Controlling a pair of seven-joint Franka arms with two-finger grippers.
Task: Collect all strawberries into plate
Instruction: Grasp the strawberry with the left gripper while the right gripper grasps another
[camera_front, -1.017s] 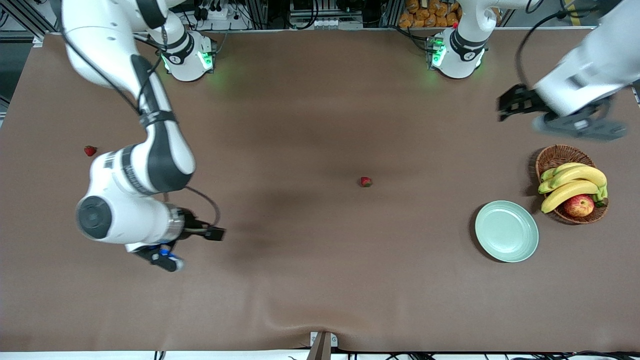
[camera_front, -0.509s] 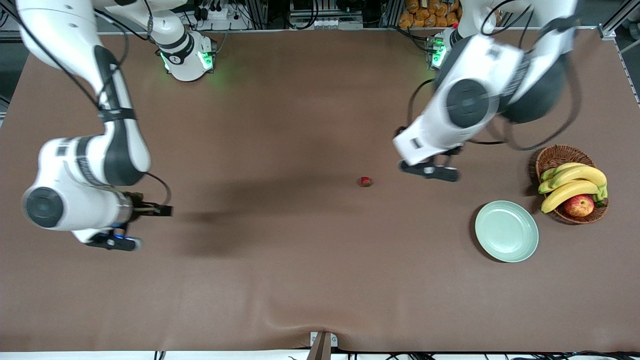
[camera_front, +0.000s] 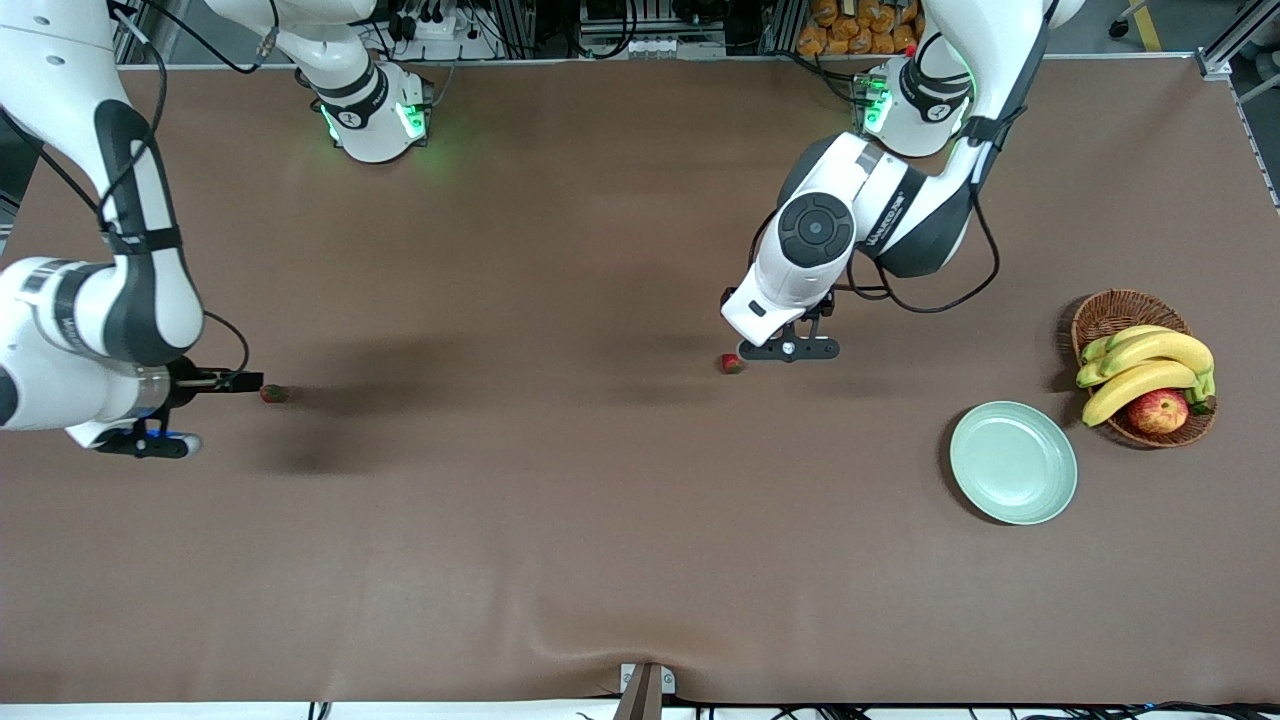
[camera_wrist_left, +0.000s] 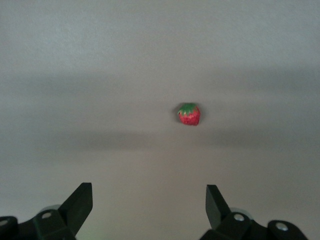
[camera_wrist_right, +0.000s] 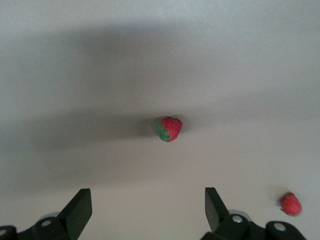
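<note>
The strawberry needs to go into the plate (camera_front: 1013, 462). My right gripper should grab it next, across its leafy cap and red flesh.
One strawberry (camera_front: 732, 363) (camera_wrist_left: 189, 114) lies mid-table. My left gripper (camera_front: 790, 349) (camera_wrist_left: 149, 200) hovers beside it, open and empty, the berry ahead of its fingertips. A second strawberry (camera_front: 272, 393) lies toward the right arm's end of the table. My right gripper (camera_front: 150, 442) (camera_wrist_right: 148, 202) hangs over the table close to it, open and empty. The right wrist view shows two strawberries: one (camera_wrist_right: 170, 129) ahead of the fingers, another (camera_wrist_right: 291, 204) off to the side. The mint-green plate (camera_front: 1013, 462) sits bare toward the left arm's end.
A wicker basket (camera_front: 1120, 308) with bananas (camera_front: 1150, 365) and an apple (camera_front: 1158, 411) stands beside the plate, slightly farther from the front camera. Brown cloth covers the whole table. The right arm's elbow hangs over that end of the table.
The left arm swung from above the basket end to beside the middle strawberry. The right arm moved toward its table end, uncovering one strawberry and hiding another in the front view.
</note>
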